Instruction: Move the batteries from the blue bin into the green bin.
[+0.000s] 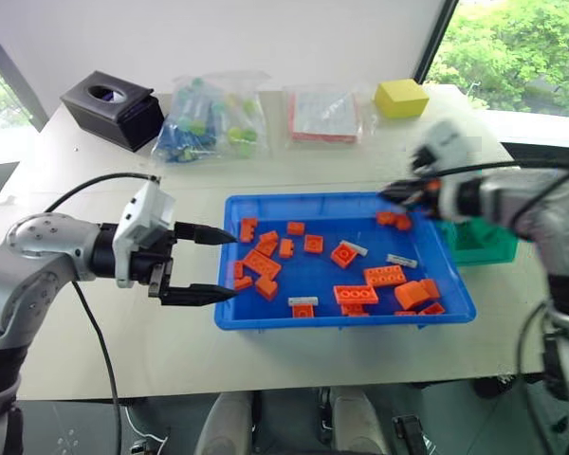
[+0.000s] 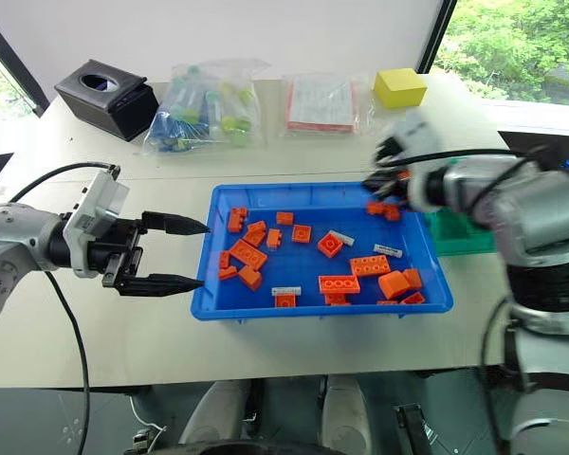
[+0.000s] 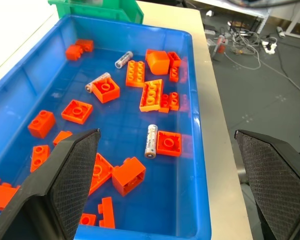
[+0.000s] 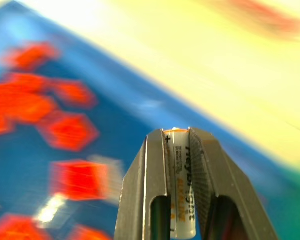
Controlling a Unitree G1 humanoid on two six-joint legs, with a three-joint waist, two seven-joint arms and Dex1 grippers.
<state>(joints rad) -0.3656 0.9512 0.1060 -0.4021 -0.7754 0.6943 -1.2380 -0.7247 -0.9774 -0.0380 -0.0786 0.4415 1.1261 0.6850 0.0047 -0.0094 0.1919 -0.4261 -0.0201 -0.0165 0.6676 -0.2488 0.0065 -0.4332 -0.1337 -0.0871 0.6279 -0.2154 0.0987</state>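
The white battery hangs short of the green bin (image 1: pixel 479 242), so it's too early to let go. My right gripper should keep hold of the battery and first move about 6 cm across, over the green bin, and about 3 cm down.
The blue bin (image 1: pixel 341 320) sits mid-table with several orange bricks (image 1: pixel 384 276) and three batteries (image 1: pixel 354 248) (image 1: pixel 401 260) (image 1: pixel 302 301) lying in it. My right gripper (image 4: pixel 177 132) is shut on a white battery (image 4: pixel 180 195) held lengthwise between its fingers. It hovers blurred over the bin's far right corner (image 1: pixel 403 194). The green bin (image 1: pixel 479 242) stands just beyond the blue bin's right wall, partly hidden by my right arm. My left gripper (image 1: pixel 232 263) is open with nothing between its fingers, at the blue bin's left rim.
Along the table's far side stand a black tissue box (image 1: pixel 114 109), clear bags of small items (image 1: pixel 209 118), a flat packet (image 1: pixel 322 114) and a yellow block (image 1: pixel 401 97). The table's front edge runs just below the blue bin.
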